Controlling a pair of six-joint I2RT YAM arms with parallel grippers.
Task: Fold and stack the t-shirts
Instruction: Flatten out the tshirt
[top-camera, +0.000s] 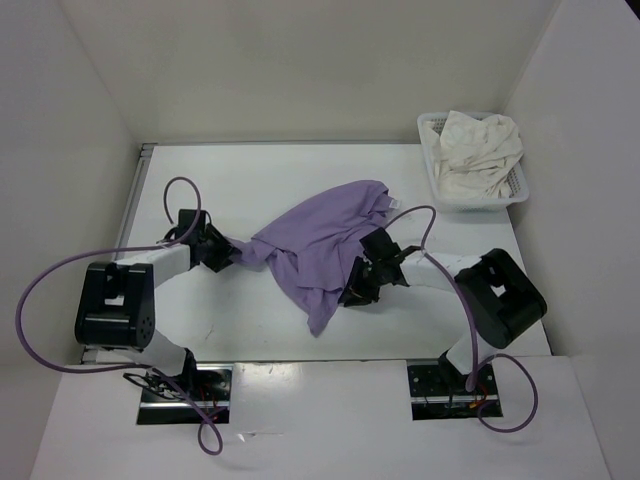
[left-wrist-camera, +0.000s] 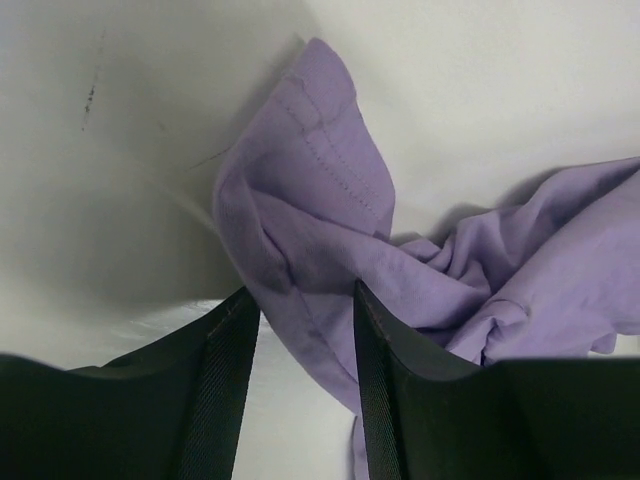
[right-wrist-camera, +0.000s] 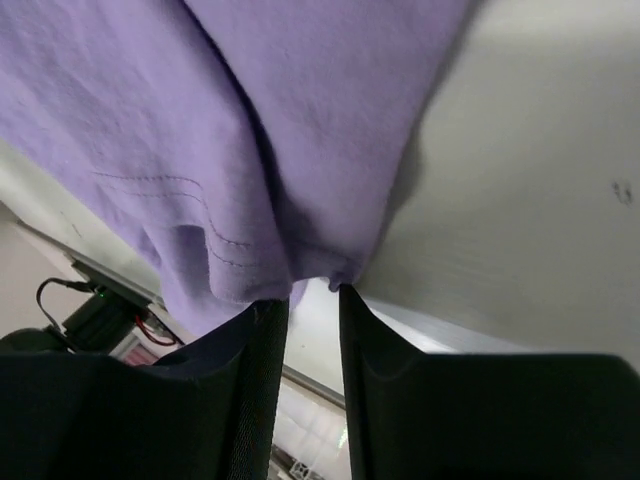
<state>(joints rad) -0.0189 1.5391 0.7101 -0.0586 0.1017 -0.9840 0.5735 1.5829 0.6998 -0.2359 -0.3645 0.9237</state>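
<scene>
The corner (top-camera: 340, 298) of the stitched hem on the lavender purple t-shirt (top-camera: 320, 240) should be grabbed next by my right gripper, to stretch the t-shirt flat for folding.
A lavender purple t-shirt (top-camera: 320, 240) lies crumpled across the middle of the table, stretched out between my two grippers. My left gripper (top-camera: 222, 252) is at the shirt's left tip. In the left wrist view its jaws (left-wrist-camera: 300, 295) stand apart, and a fold of the purple shirt (left-wrist-camera: 320, 200) runs down between them against the right finger, with bare table showing beside it. My right gripper (top-camera: 358, 290) is at the shirt's right edge. In the right wrist view it (right-wrist-camera: 312, 295) is open, and the shirt's hem (right-wrist-camera: 250, 120) rests on its fingertips. A cream white t-shirt (top-camera: 480, 150) sits bunched in the basket.
The white mesh basket (top-camera: 430, 165) stands at the table's back right corner. White walls close in the table (top-camera: 230, 190) on the left, back and right. Purple cables loop from both arms near the front edge.
</scene>
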